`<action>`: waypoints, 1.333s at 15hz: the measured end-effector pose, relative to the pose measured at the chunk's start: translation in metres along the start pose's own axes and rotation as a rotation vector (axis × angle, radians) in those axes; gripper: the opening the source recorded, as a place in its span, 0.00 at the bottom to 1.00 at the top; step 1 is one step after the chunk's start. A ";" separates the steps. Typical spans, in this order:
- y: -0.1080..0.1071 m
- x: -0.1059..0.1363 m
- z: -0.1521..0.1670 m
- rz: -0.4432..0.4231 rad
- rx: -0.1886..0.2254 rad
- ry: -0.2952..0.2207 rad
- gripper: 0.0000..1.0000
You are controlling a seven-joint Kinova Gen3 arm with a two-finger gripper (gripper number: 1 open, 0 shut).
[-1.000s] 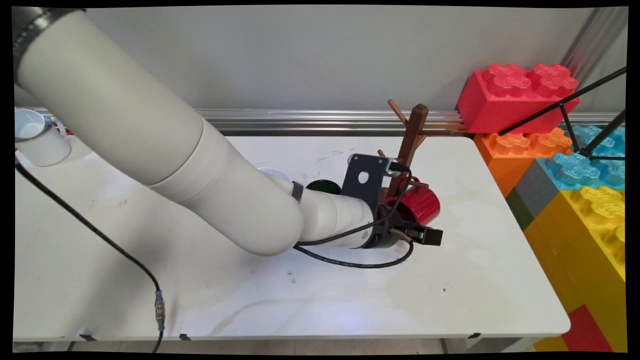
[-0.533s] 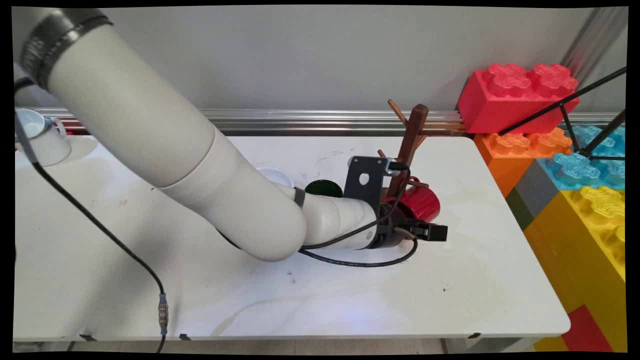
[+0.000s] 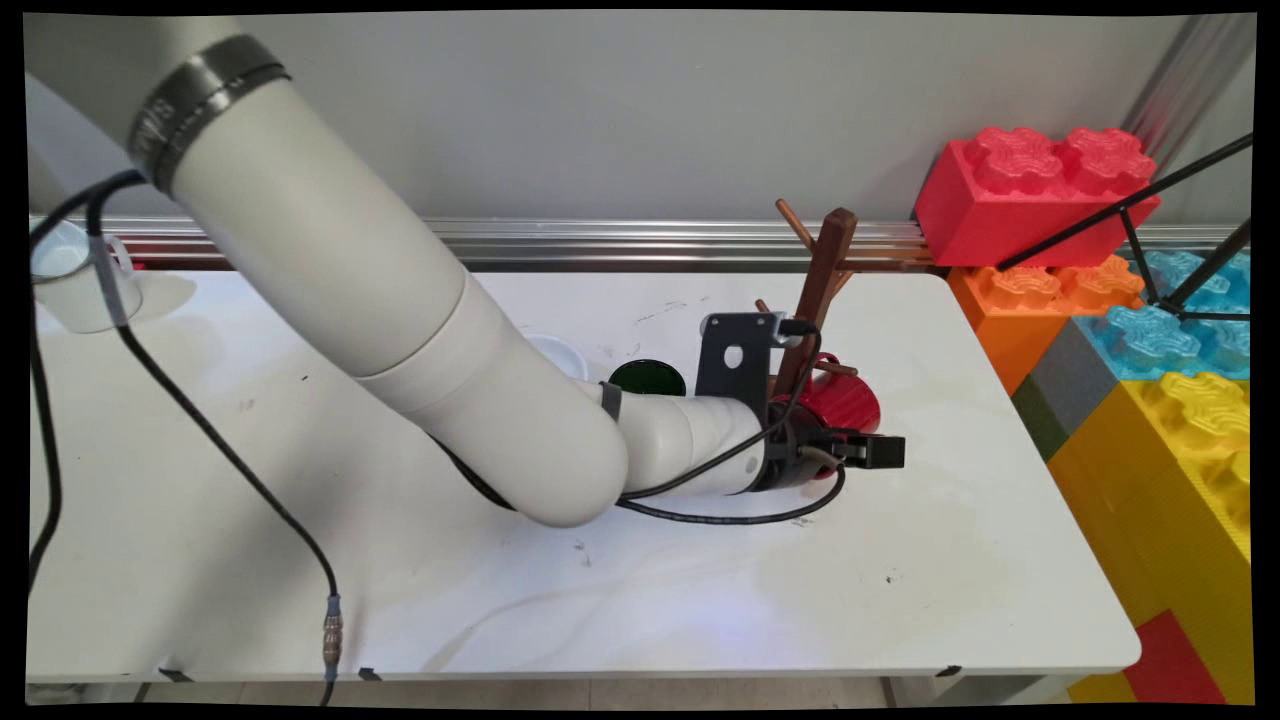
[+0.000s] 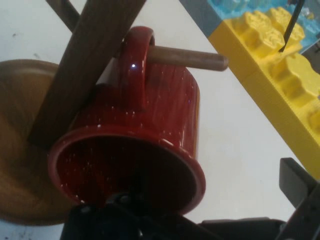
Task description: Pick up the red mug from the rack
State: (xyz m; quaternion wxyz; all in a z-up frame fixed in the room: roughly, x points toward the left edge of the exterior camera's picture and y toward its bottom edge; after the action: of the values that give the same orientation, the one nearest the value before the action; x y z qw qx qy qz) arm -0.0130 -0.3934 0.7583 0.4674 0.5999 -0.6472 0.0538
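Note:
My gripper should next lift the dark red mug from the wooden mug tree [image 4: 82, 70], so it should grab the mug by its rim [image 4: 192, 165].
A red mug [image 4: 150, 130] hangs by its handle on a peg [image 4: 192, 57] of a brown wooden mug tree [image 3: 822, 290], mouth turned toward the hand camera. In the main view the red mug [image 3: 850, 400] sits low against the tree's stem. My gripper [image 3: 885, 452] lies level just in front of it and is open. In the hand view the gripper [image 4: 215, 205] is right at the mug's rim. One finger [image 4: 300, 187] stands clear at the right. The other is hidden at the mug's mouth, so I cannot tell whether it touches the mug.
A dark green cup [image 3: 648, 378] and a white dish [image 3: 560, 352] sit behind the forearm. A white mug [image 3: 75, 285] stands at the far left. Big red, orange, blue and yellow toy blocks [image 3: 1150, 330] flank the table's right edge [image 3: 1060, 500]. A black cable [image 3: 730, 518] loops under the wrist.
The gripper has slid to the right and a little toward the wall, beside the mug. The red mug has stayed on the tree.

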 end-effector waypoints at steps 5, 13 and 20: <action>-0.002 0.000 0.007 -0.026 -0.003 0.015 1.00; -0.006 0.001 0.012 -0.051 -0.002 0.029 1.00; -0.010 0.002 0.011 -0.056 0.004 0.034 0.00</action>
State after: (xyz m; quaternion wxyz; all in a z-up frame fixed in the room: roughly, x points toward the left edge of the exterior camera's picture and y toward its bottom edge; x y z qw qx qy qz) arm -0.0105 -0.4045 0.7492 0.4782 0.6177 -0.6221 0.0523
